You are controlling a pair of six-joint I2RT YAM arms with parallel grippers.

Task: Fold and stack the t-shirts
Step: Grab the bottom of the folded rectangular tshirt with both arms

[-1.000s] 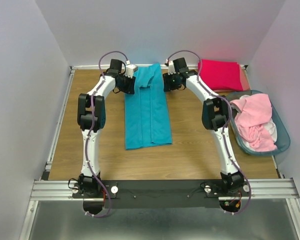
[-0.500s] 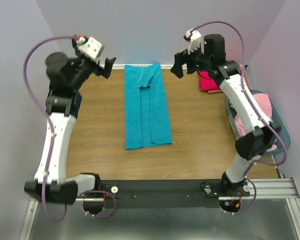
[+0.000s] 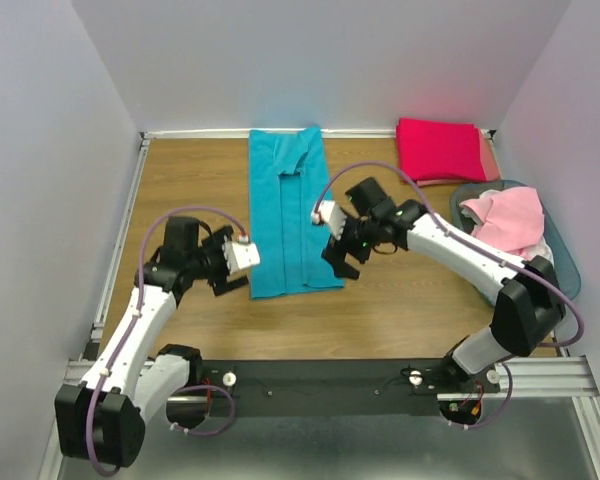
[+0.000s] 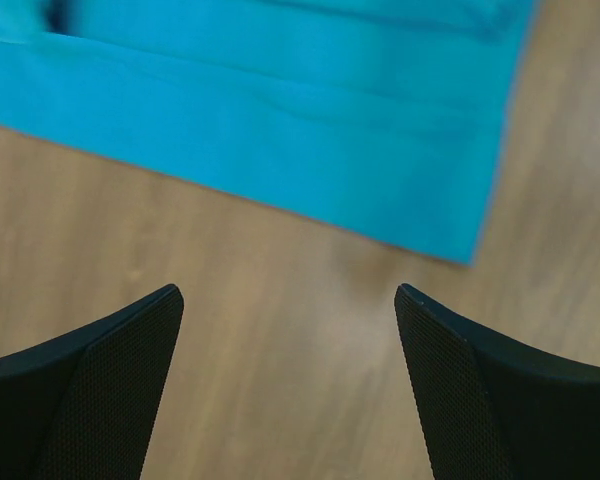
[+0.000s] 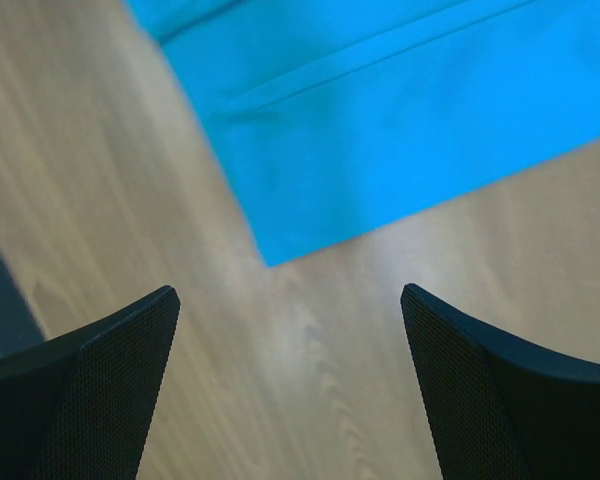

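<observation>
The robot's right gripper will next grab the near corner of the folded teal t-shirt beneath it. It will then fold the t-shirt's near end evenly toward the back.
A teal t-shirt [image 3: 292, 215] lies on the table folded into a long narrow strip, running from the back edge toward me. Its near left corner shows in the left wrist view [image 4: 380, 170] and its near right corner in the right wrist view [image 5: 380, 150]. My left gripper [image 3: 223, 279] is open and empty, just left of the strip's near left corner. My right gripper [image 3: 338, 262] is open and empty, over the near right corner. A folded crimson-pink t-shirt [image 3: 440, 148] lies at the back right on a salmon one [image 3: 490, 160]. Light pink shirts [image 3: 508, 240] fill the basket.
A blue-tinted plastic basket [image 3: 570, 285] stands at the right edge of the wooden table [image 3: 400, 310]. Grey walls close in the back and both sides. A metal rail [image 3: 330, 375] with the arm bases runs along the near edge.
Both arms have swung from the far end of the teal strip, up high, then partway down toward its near corners. The teal shirt has not moved.
</observation>
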